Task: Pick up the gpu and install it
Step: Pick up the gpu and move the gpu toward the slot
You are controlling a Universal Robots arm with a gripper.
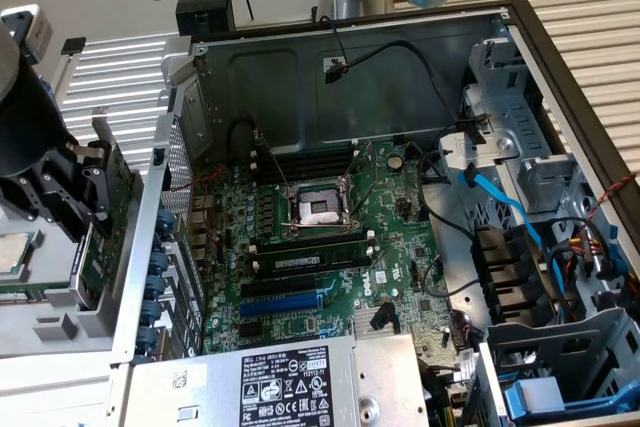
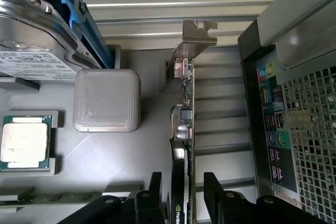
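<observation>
I should close my gripper on the GPU [image 2: 184, 129] now. My fingers are down around the card in the wrist view, on either side of its black shroud [image 2: 178, 182].
The gpu [image 2: 184, 129] stands on its edge in a grey tray [image 2: 131, 156], with its metal bracket [image 2: 197, 35] at the far end and its black shroud with a pale logo near the gripper. My gripper [image 2: 182, 195] is open and straddles the card, one black finger [image 2: 155, 190] on each side with a small gap to it. In the exterior view the gripper [image 1: 85, 192] hangs at the exterior view's left, outside the computer case, over the green board of the gpu [image 1: 97, 247].
The open case holds the big green motherboard [image 1: 330, 247] with a blue slot [image 1: 285, 300] and a power supply [image 1: 290, 377] in front. On the tray lie a processor [image 2: 23, 142], a grey block [image 2: 106, 100] and a drive in a blue carrier [image 2: 37, 40]. The case's rear panel [image 2: 273, 124] stands close beside the gpu.
</observation>
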